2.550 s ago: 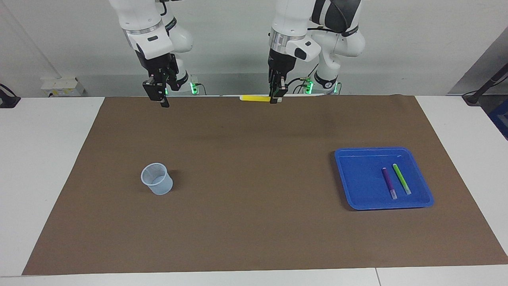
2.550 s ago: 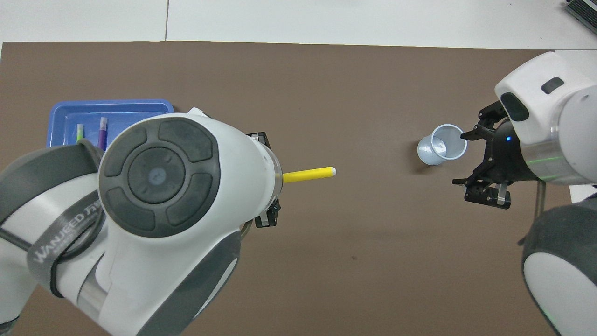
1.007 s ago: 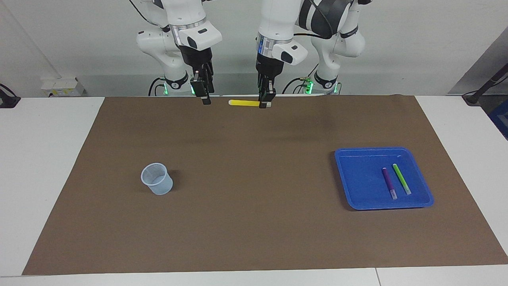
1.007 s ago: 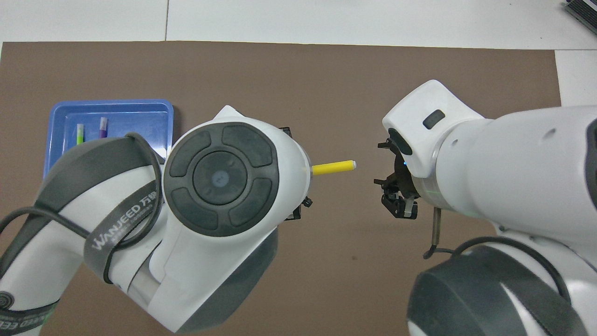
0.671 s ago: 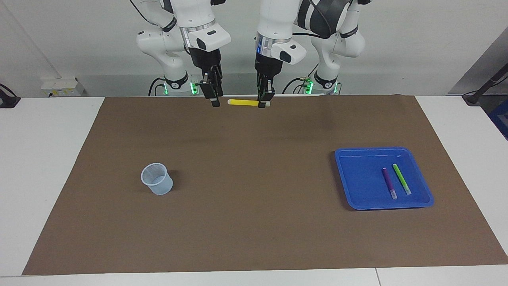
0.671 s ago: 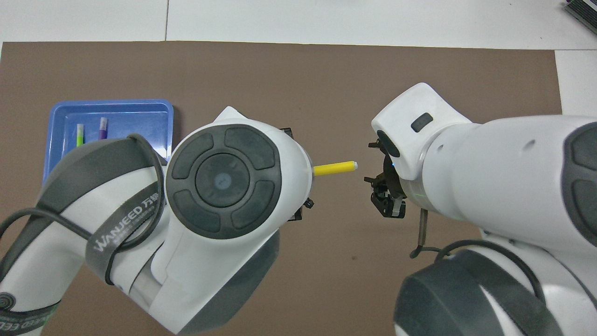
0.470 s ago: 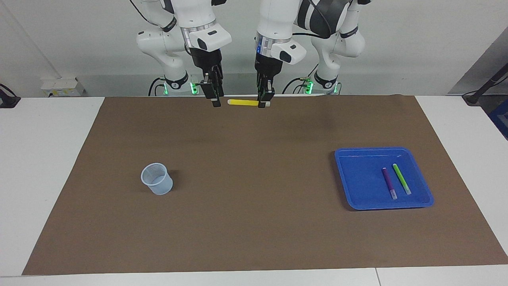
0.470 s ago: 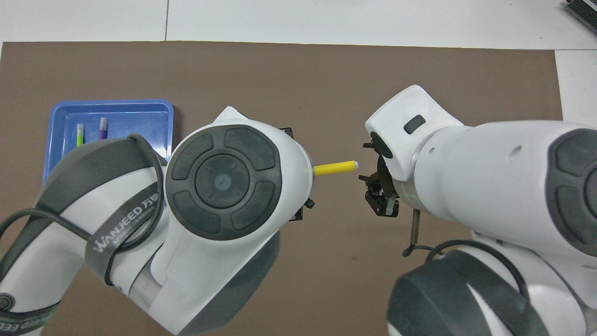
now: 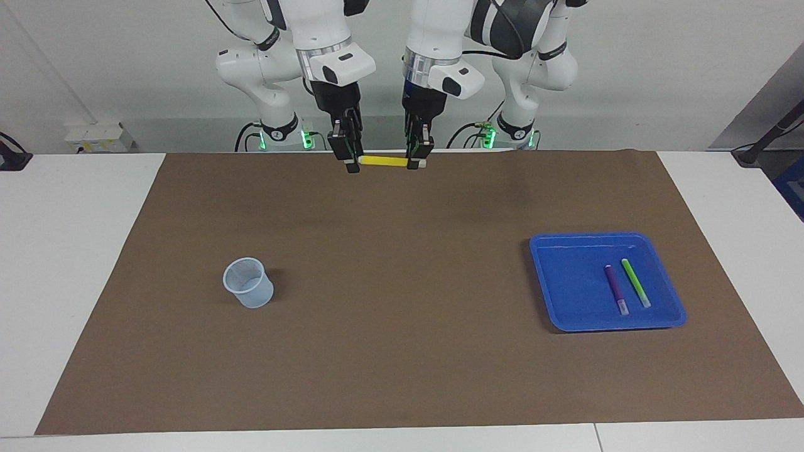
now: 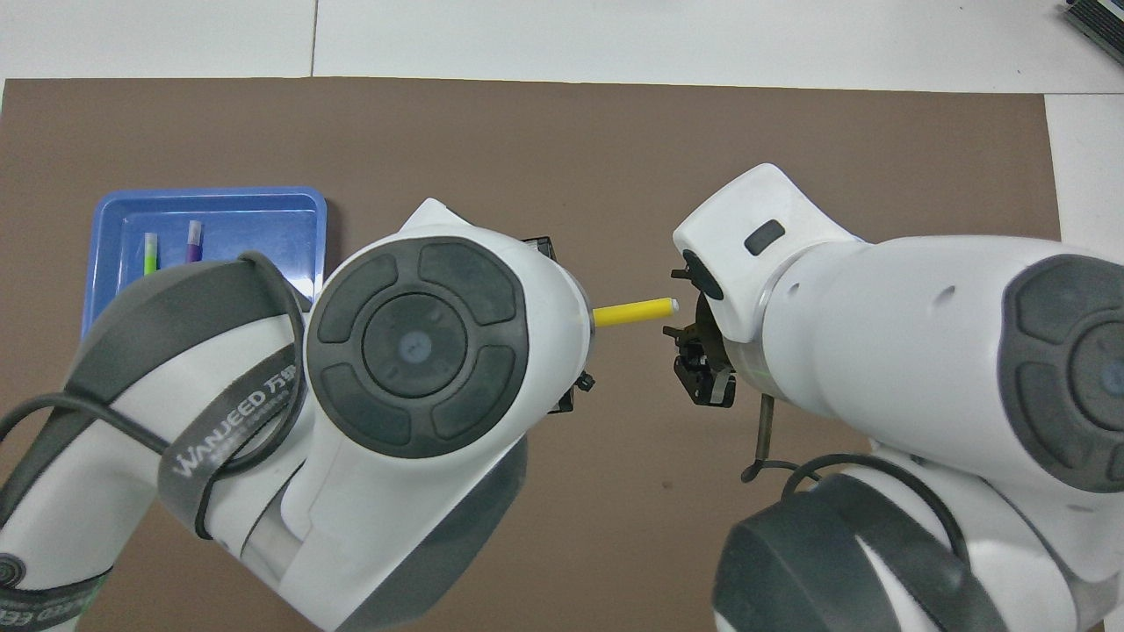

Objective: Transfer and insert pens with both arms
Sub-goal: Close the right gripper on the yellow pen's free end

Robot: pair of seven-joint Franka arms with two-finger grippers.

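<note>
My right gripper should next take the yellow pen point(image 10: 632, 312) by its free yellow end point(image 10: 670, 306) to bring it over for inserting.
My left gripper point(image 9: 414, 164) is shut on the capped end of the yellow pen point(image 9: 384, 161) and holds it level, high above the middle of the mat. My right gripper point(image 9: 352, 166) is open, with its fingertips at the pen's free end. In the overhead view the yellow pen point(image 10: 632, 312) sticks out from under the left wrist, and its pale tip reaches the right gripper point(image 10: 694, 347). The purple pen point(image 9: 615, 289) and the green pen point(image 9: 635, 282) lie side by side in the blue tray point(image 9: 565, 295).
A pale translucent cup point(image 9: 248, 282) stands upright on the brown mat point(image 9: 402, 326) toward the right arm's end; the right arm hides it in the overhead view. The blue tray point(image 10: 263, 228) sits toward the left arm's end.
My right gripper has swung from over the cup's end of the table across to the yellow pen's free end. The left gripper shifted the pen slightly toward it.
</note>
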